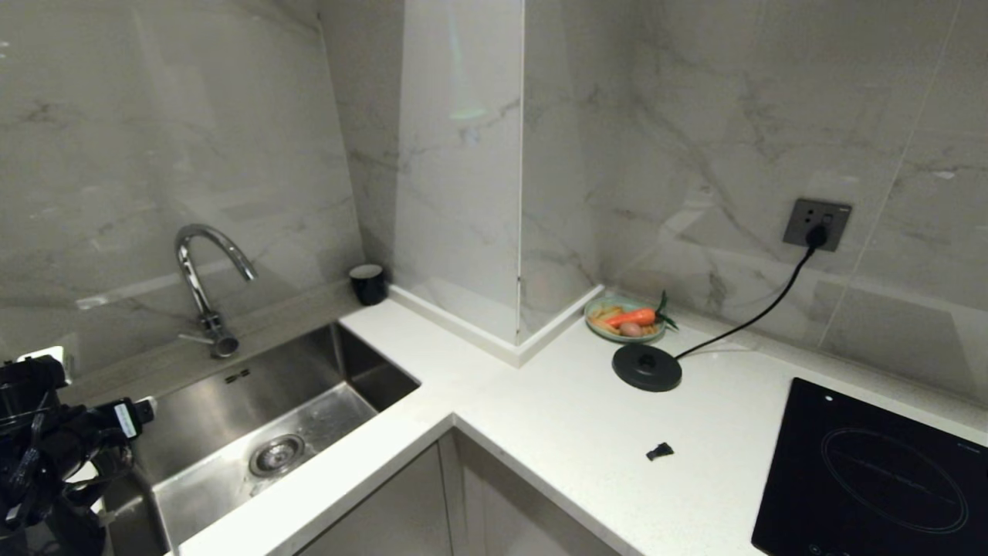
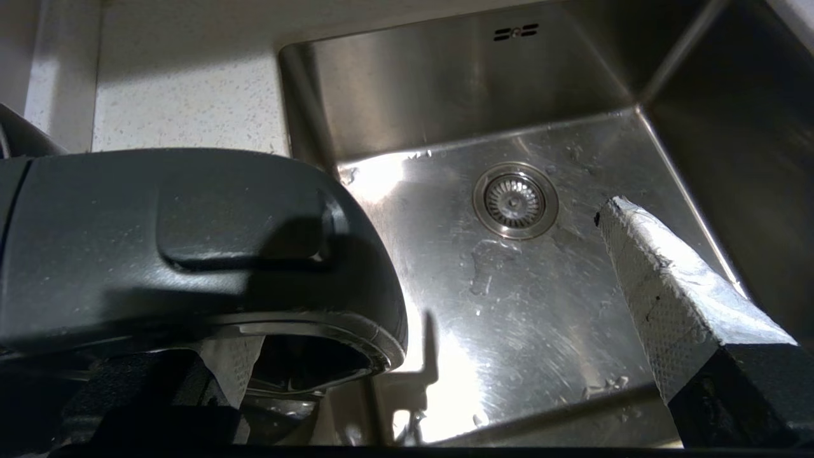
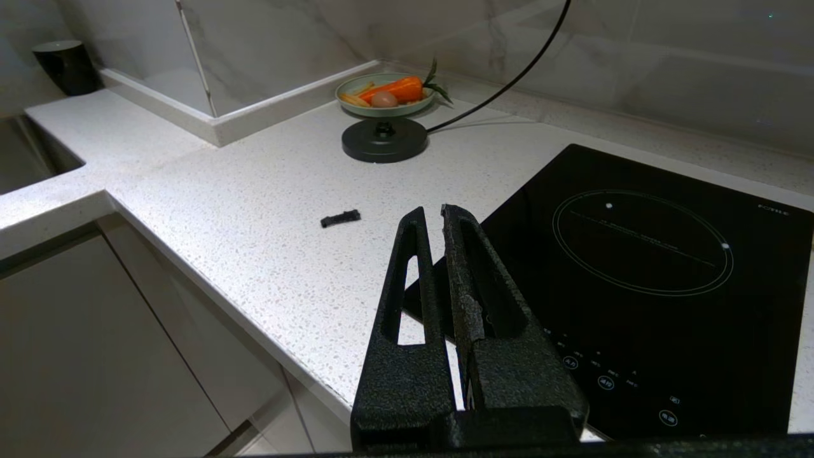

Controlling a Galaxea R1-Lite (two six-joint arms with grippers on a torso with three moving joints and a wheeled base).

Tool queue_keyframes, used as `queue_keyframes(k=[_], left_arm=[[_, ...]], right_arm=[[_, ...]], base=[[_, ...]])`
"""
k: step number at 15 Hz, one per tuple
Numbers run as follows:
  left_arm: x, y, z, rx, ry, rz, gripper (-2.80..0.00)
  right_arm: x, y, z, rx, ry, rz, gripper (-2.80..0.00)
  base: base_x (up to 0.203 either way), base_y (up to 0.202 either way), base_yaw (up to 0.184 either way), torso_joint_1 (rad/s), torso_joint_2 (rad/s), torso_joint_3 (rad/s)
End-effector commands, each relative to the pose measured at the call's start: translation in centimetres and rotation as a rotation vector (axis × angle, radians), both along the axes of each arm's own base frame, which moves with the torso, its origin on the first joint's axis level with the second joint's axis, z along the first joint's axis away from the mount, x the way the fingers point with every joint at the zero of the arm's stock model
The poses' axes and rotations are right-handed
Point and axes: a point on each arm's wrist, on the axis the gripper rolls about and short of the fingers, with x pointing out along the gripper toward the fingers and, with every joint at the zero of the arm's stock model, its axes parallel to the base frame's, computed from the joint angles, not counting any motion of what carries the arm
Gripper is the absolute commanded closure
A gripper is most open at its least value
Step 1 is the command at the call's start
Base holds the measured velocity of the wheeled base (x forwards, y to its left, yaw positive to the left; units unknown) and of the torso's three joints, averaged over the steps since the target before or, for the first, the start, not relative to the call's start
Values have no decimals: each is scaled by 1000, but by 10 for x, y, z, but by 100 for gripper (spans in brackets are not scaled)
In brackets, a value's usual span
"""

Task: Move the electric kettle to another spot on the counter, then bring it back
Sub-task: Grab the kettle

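The electric kettle needs to go back to its round black base disc, so my left gripper will next take hold of the kettle by its handle (image 2: 294, 252).
The electric kettle (image 2: 191, 242) shows only in the left wrist view: its black top and thin silver rim loom large and close, at the sink's edge. My left gripper (image 2: 439, 286) is open wide above the steel basin. One padded finger (image 2: 668, 305) stands clear, and the other pad (image 2: 229, 362) is mostly hidden under the kettle's rim. The kettle's black handle reaches into the gap between the fingers. In the head view the left arm (image 1: 46, 455) is a dark mass at the lower left, and I cannot pick the kettle out there. My right gripper (image 3: 432, 216) is shut and empty over the white counter (image 3: 254, 210) beside the cooktop.
The kettle's round black base disc (image 1: 647, 367) sits corded to a wall socket (image 1: 817, 224), next to a plate of vegetables (image 1: 625, 318). A small black cup (image 1: 368, 283) stands in the corner. Also here: sink (image 1: 324, 371), faucet (image 1: 204, 286), cooktop (image 1: 872, 479), small black scrap (image 1: 659, 451).
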Motion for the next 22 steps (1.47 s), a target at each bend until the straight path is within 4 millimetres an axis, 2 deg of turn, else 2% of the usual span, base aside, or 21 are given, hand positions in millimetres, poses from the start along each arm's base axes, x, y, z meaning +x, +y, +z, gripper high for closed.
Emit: queue_keyframes(k=[1, 22], left_arm=[[-1, 0, -8, -7, 15, 2, -280], [2, 2, -8, 4, -3, 5, -280]], right_arm=[[0, 0, 0, 0, 2, 0, 0], [0, 0, 0, 0, 1, 0, 0]], base=[[0, 0, 0, 0, 0, 0], [0, 0, 0, 0, 0, 0]])
